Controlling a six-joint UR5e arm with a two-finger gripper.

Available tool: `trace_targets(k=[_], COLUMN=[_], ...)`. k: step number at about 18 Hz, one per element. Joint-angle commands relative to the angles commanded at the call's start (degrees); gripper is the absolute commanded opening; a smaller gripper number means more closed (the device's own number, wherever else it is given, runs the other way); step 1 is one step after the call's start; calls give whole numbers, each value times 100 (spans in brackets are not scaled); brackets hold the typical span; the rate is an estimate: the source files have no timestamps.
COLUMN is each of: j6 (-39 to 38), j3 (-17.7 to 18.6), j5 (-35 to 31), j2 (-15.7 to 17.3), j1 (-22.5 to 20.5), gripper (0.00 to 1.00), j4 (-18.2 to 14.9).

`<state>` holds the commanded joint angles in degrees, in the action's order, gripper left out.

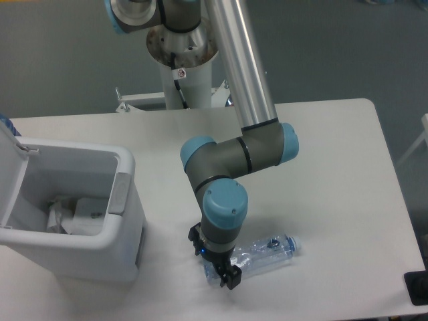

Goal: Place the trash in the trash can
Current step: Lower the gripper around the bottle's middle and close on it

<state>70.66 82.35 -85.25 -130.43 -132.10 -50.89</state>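
Note:
The robot has to get this litter into the trash can, so its gripper should next grab the small clear plastic bottle [267, 251] by its bottom end [212, 270].
A small clear plastic bottle [267, 251] with a blue cap lies on its side on the white table, cap end pointing right. My gripper [214, 257] points down over the bottle's left, bottom end. It is open, with one finger [231, 277] on the near side and the other on the far side of that end. The white trash can [87, 257] stands at the left with its lid [10, 167] swung open. A whitish plastic pouch [83, 212] lies inside it among crumpled material.
The arm's own elbow and forearm [234, 154] hang over the table's middle, just behind the bottle. The robot's pedestal [182, 67] stands beyond the far edge. A black object [418, 287] sits at the table's near right corner.

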Motion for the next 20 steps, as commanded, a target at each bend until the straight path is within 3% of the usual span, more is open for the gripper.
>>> trace_targets(k=[5,8,15,18,20], j6=[-26,-35,-114,-657,-1096], j3=[-9,-17,-202,-535,-807], j5=[-80,-71,-1,130,673], j2=[9,61,298,334,351], j1=[0,0,-61,-228,-377], gripper=[63,51,44,41,40], j4=[-17,-18,-18,-9,-18])
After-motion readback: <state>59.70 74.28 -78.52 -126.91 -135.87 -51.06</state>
